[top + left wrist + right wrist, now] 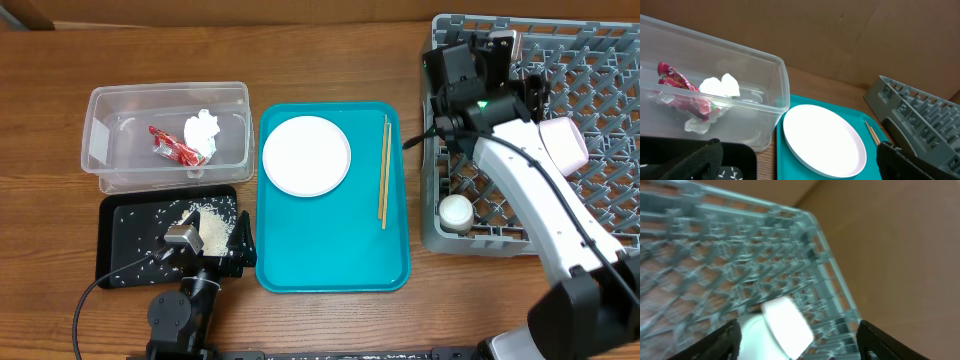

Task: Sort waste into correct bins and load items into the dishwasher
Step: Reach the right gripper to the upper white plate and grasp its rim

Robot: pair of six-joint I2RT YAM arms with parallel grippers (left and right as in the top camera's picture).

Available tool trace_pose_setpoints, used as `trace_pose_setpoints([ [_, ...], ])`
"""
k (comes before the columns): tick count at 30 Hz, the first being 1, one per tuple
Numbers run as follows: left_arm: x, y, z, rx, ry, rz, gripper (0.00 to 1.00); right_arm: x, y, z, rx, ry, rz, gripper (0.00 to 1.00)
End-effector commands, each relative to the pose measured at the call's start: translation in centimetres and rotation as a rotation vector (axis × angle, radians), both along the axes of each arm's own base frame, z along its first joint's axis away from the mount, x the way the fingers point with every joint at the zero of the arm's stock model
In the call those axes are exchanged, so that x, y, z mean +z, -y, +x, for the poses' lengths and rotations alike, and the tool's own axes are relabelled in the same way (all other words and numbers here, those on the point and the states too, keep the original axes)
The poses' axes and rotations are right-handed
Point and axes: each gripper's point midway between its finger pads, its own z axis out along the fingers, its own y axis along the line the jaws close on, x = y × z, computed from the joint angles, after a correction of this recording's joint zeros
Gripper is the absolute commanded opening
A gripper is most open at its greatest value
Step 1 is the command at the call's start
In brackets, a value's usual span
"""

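My right gripper should go to the white plate and pinch the plate's rim on the chopsticks side, so the rest stays free to load in the rack.
The clear tub holds the red wrapper and the white tissue; both also show in the left wrist view, wrapper and tissue. Rice grains lie in the black tray. A white plate and chopsticks lie on the teal tray. My left gripper is open and empty at the black tray's right edge. The grey dish rack holds a white cup and a pale bowl. My right gripper is open above the rack, the bowl between its fingers' line of sight.
The wooden table surrounds everything. The right arm stretches across the rack's front half. The left wrist view shows the plate close ahead and the rack's corner to the right.
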Motion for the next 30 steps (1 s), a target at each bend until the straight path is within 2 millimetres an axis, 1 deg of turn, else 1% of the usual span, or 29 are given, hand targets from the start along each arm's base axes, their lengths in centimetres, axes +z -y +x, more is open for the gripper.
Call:
trace_pose_setpoints([
  [1, 0.0, 0.0, 0.0, 0.001, 0.005, -0.010, 1.00, -1.7, -5.2, -0.4, 0.169, -0.050, 0.271, 0.70],
  [2, 0.0, 0.0, 0.0, 0.001, 0.005, -0.010, 1.00, -2.5, -6.6, -0.8, 0.215, -0.092, 0.330, 0.68],
  [5, 0.0, 0.0, 0.0, 0.001, 0.005, -0.010, 1.00, -5.2, -11.3, -2.6, 0.344, -0.233, 0.533, 0.67],
  [6, 0.0, 0.0, 0.0, 0.001, 0.005, -0.010, 1.00, -6.0, -13.4, -3.5, 0.398, -0.292, 0.625, 0.67],
  [8, 0.0, 0.0, 0.0, 0.001, 0.005, -0.010, 1.00, -6.9, -16.8, -5.3, 0.484, -0.388, 0.790, 0.68],
  [11, 0.0, 0.0, 0.0, 0.001, 0.005, -0.010, 1.00, -6.9, -21.2, -7.8, 0.592, -0.498, 1.027, 0.68],
  [12, 0.0, 0.0, 0.0, 0.001, 0.005, -0.010, 1.00, -6.7, -22.3, -8.5, 0.623, -0.525, 1.094, 0.73],
  [14, 0.0, 0.0, 0.0, 0.001, 0.005, -0.010, 1.00, -6.3, -24.1, -9.4, 0.674, -0.561, 1.200, 0.74],
  [17, 0.0, 0.0, 0.0, 0.001, 0.005, -0.010, 1.00, -6.5, -25.5, -9.6, 0.705, -0.568, 1.271, 0.70],
  [20, 0.0, 0.0, 0.0, 0.001, 0.005, -0.010, 1.00, -7.8, -26.4, -9.8, 0.705, -0.575, 1.257, 0.70],
  [21, 0.0, 0.0, 0.0, 0.001, 0.005, -0.010, 1.00, -8.4, -26.6, -9.7, 0.703, -0.576, 1.238, 0.67],
  [22, 0.0, 0.0, 0.0, 0.001, 0.005, -0.010, 1.00, -9.3, -26.4, -9.4, 0.665, -0.561, 1.203, 0.67],
  [23, 0.0, 0.0, 0.0, 0.001, 0.005, -0.010, 1.00, -10.3, -25.7, -8.9, 0.604, -0.535, 1.159, 0.67],
  [25, 0.0, 0.0, 0.0, 0.001, 0.005, -0.010, 1.00, -12.2, -23.6, -7.6, 0.438, -0.462, 1.050, 0.66],
  [27, 0.0, 0.0, 0.0, 0.001, 0.005, -0.010, 1.00, -13.8, -21.9, -6.6, 0.317, -0.406, 0.986, 0.60],
  [30, 0.0, 0.0, 0.0, 0.001, 0.005, -0.010, 1.00, -15.8, -22.4, -6.1, 0.295, -0.423, 0.995, 0.59],
])
